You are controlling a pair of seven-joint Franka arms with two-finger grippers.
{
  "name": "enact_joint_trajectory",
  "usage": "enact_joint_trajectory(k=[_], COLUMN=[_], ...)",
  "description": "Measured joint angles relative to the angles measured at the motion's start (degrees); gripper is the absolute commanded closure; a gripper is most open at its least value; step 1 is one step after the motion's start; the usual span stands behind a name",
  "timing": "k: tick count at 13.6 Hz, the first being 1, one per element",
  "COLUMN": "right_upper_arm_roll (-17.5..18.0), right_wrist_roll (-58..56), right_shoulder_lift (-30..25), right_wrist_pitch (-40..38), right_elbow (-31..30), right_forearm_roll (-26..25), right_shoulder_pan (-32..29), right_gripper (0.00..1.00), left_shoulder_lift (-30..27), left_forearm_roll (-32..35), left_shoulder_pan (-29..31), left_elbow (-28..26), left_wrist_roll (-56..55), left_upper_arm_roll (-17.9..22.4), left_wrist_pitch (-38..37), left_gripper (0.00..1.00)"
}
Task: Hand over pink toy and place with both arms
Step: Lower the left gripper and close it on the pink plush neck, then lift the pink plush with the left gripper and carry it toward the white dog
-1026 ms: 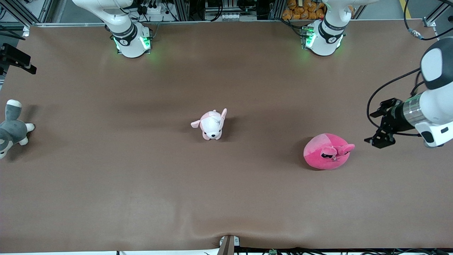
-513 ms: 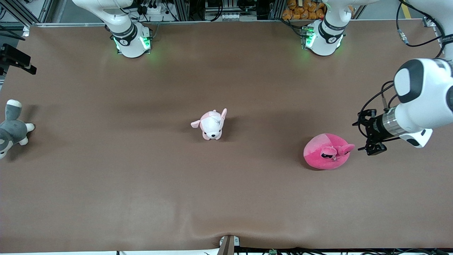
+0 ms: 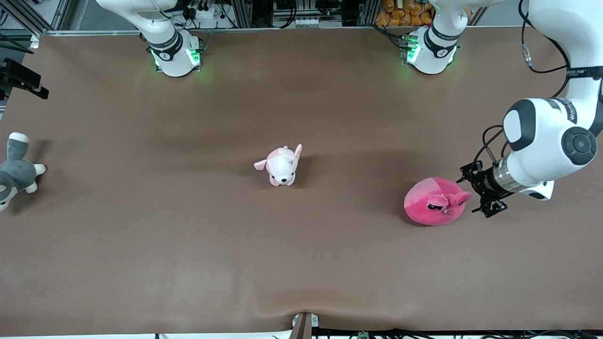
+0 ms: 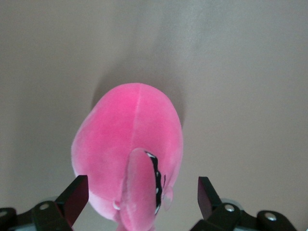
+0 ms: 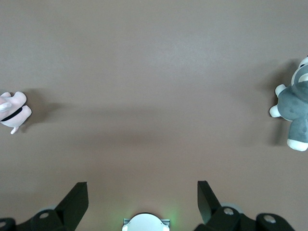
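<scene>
The toy's round body should stay free for the handover, so next my left gripper needs to pick up the toy by its protruding flap (image 3: 463, 197) and leave the pink toy's round body (image 3: 425, 197) free.
The pink toy (image 3: 435, 201), a round hot-pink plush with a lighter patch and black angry eyes, lies on the brown table toward the left arm's end. My left gripper (image 3: 472, 195) is low beside it, open, its jaws on either side of the toy's protruding flap without closing on it. In the left wrist view the toy (image 4: 130, 130) fills the middle, with the open left gripper (image 4: 142, 198) straddling its near end. My right gripper (image 5: 142, 199) is open and empty, held high over the table by its own base; its jaws show at the left edge of the front view.
A small pale pink-and-white puppy plush (image 3: 281, 165) stands mid-table and shows in the right wrist view (image 5: 12, 111). A grey-and-white plush (image 3: 14, 172) lies at the right arm's end of the table, also in the right wrist view (image 5: 293, 108). The arm bases (image 3: 173, 54) stand at the table's top edge.
The left arm has lowered its open gripper toward the pink toy. The toys have not moved.
</scene>
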Motion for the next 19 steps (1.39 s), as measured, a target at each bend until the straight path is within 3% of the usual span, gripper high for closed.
enact_joint_trajectory(k=[2, 3, 4, 5, 14, 19], right_upper_arm_roll=[0.1, 0.2, 0.1, 0.1, 0.1, 0.4], right_wrist_roll=[0.0, 0.0, 0.0, 0.0, 0.0, 0.0], right_shoulder_lift=[0.0, 0.0, 0.0, 0.1, 0.3, 0.3], right_wrist_pitch=[0.0, 0.0, -0.1, -0.1, -0.4, -0.4], right_elbow=[0.0, 0.0, 0.0, 0.0, 0.0, 0.0], right_forearm_roll=[0.0, 0.0, 0.0, 0.0, 0.0, 0.0], right_shoulder_pan=[0.0, 0.0, 0.0, 0.0, 0.0, 0.0], right_gripper=[0.00, 0.00, 0.00, 0.00, 0.00, 0.00], left_shoulder_lift=[0.8, 1.2, 1.5, 1.8, 1.2, -3.6], left_forearm_roll=[0.0, 0.0, 0.0, 0.1, 0.2, 0.2], left_shoulder_pan=[-0.1, -0.2, -0.3, -0.6, -1.0, -1.1], left_elbow=[0.0, 0.0, 0.0, 0.0, 0.4, 3.4], left_wrist_roll=[-0.9, -1.2, -1.7, -1.8, -3.7, -4.1], left_upper_arm_roll=[0.0, 0.0, 0.0, -0.1, 0.0, -0.1], left_wrist_pitch=[1.2, 1.6, 2.0, 2.3, 2.9, 2.7], left_gripper=[0.00, 0.45, 0.82, 1.00, 1.00, 1.00])
